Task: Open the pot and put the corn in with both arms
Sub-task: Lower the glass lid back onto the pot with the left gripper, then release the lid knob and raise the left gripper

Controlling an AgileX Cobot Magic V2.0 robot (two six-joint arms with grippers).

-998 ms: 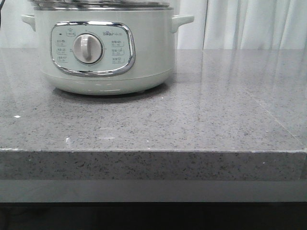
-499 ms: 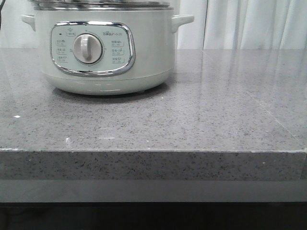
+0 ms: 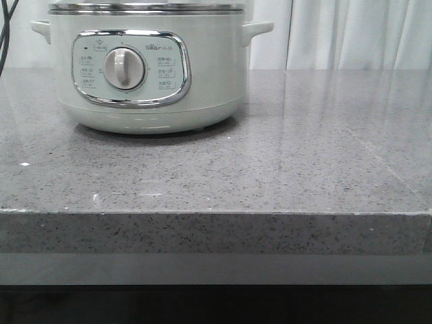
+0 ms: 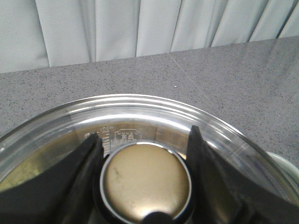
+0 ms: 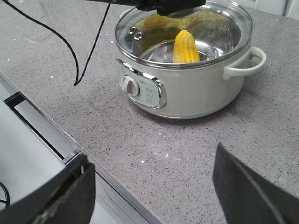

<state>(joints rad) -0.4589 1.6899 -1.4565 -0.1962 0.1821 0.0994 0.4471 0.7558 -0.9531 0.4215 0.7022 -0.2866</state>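
I should open my left gripper now, because the glass lid rests on the pot in the left wrist view and would stay resting there.
The pale mint-green pot (image 3: pixel 145 74) stands at the back left of the grey table. In the right wrist view the pot (image 5: pixel 187 93) has its glass lid (image 5: pixel 219 28) on its steel rim, and the yellow corn (image 5: pixel 186 46) lies inside under the glass. My left gripper (image 4: pixel 145 135) is above the lid (image 4: pixel 140 109), its black fingers (image 4: pixel 86 163) closed on either side of the gold lid knob (image 4: pixel 145 179). It also shows in the right wrist view (image 5: pixel 170 4). My right gripper (image 5: pixel 154 186) is open and empty, over the table near its front edge.
A black cable (image 5: pixel 70 46) trails over the table left of the pot and shows at the front view's top left (image 3: pixel 7 27). White curtains (image 3: pixel 351 34) hang behind. The table's front edge (image 3: pixel 216 212) runs across the front view.
The lid's rim, seen just above the pot's rim before, has come down and now sits flush on the pot. More of the black cable shows at the top left.
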